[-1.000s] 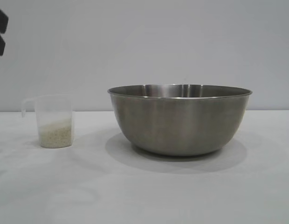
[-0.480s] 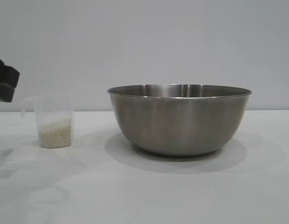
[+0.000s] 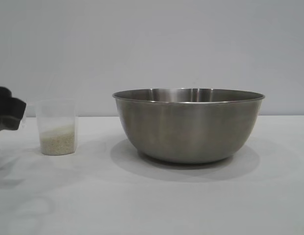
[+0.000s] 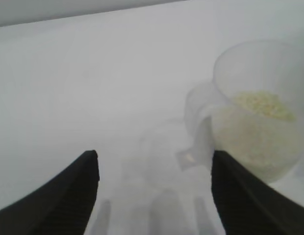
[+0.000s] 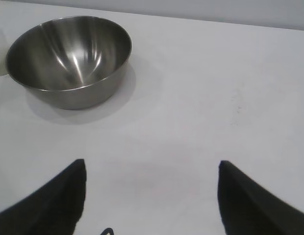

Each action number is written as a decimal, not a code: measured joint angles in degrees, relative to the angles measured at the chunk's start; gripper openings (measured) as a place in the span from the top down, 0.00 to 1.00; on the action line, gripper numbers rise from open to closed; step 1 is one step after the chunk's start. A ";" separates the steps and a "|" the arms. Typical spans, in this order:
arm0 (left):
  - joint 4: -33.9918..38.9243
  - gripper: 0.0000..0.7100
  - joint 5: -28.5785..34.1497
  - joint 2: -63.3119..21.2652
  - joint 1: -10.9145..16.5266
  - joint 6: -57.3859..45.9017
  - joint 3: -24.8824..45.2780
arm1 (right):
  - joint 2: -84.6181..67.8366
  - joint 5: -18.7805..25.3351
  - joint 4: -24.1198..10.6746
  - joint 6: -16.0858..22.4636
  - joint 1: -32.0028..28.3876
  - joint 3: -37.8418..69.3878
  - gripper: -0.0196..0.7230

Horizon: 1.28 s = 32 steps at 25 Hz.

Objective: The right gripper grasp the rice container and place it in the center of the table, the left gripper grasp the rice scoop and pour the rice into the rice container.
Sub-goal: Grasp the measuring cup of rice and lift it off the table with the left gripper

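The left gripper should next grab the scoop by its side handle to keep it upright, because loose rice fills the bottom of the open scoop.
The rice container, a large steel bowl, stands empty at the middle of the white table; it also shows in the right wrist view. The rice scoop, a clear plastic cup, stands upright to its left, about a third full of rice. My left gripper is at the left edge, level with the scoop's rim and right beside its handle. In the left wrist view the left gripper is open, with the scoop and its handle just ahead by one finger. My right gripper is open and empty, well back from the bowl.
A plain grey wall stands behind the table. Bare white table lies between my right gripper and the bowl and in front of both objects.
My left gripper has come down from the upper left edge to the height of the scoop and moved right, close to its handle. The bowl and scoop have not moved.
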 joint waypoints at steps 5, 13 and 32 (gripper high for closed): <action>0.00 0.39 0.00 1.47 0.00 0.01 -3.81 | 0.00 0.00 0.00 0.00 0.00 0.00 0.29; -2.69 0.39 -0.11 3.50 0.00 0.01 -4.47 | 0.00 0.00 0.00 0.00 0.00 0.00 0.29; -4.77 0.39 0.00 6.92 0.00 3.02 -13.98 | 0.00 0.00 0.00 0.00 0.00 0.00 0.29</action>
